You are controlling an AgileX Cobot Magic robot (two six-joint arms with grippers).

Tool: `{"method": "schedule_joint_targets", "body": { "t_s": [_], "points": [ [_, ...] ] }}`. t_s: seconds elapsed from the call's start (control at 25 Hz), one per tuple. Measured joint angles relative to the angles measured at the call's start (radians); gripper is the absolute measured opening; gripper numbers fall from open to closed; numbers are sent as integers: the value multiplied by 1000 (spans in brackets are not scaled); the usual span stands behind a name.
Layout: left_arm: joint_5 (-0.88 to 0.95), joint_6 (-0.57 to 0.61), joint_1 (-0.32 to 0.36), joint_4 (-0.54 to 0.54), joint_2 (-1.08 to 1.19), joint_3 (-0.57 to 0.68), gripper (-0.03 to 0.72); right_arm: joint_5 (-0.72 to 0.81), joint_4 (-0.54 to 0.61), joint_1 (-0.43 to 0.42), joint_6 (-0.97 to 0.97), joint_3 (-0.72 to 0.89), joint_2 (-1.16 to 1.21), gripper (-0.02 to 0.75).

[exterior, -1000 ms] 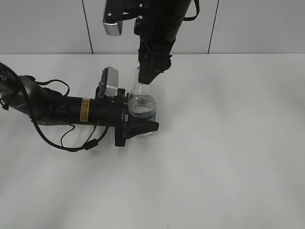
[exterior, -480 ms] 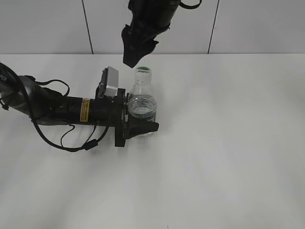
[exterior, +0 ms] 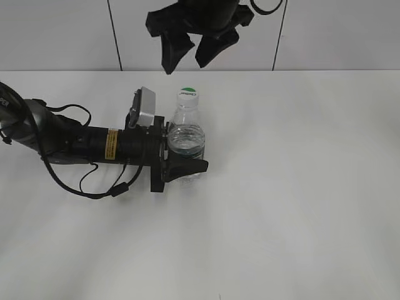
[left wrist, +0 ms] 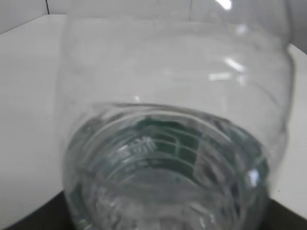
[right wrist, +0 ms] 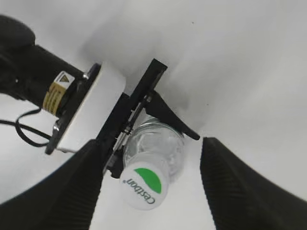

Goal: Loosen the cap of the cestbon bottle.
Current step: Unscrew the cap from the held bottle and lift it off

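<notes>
My right gripper needs to go lower before it closes on the white cap of the bottle, because its fingers stop above the cap.
The cestbon bottle stands upright on the white table, clear and ribbed with no label. Its white cap with a green patch sits on top. My left gripper lies level on the table and is shut on the bottle's lower body; the bottle fills the left wrist view. My right gripper hangs open well above the cap, touching nothing. In the right wrist view the cap shows between the spread fingers of the right gripper, with the bottle below it.
The left arm with its cables stretches across the table's left side. A grey panelled wall stands behind the table's far edge. Bare white table lies to the right and front.
My right gripper has let go of the cap, risen away from the bottle, turned and opened wide. The bottle and left gripper have not moved.
</notes>
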Motion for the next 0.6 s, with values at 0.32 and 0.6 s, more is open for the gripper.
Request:
{"method": "schedule_joint_targets", "body": {
  "t_s": [0.32, 0.6],
  "points": [
    [0, 0, 0, -3, 0, 0, 408, 0, 0, 0, 260, 1, -1, 483],
    [0, 0, 0, -4, 0, 0, 408, 0, 4, 0, 303, 78, -27, 483]
  ]
}}
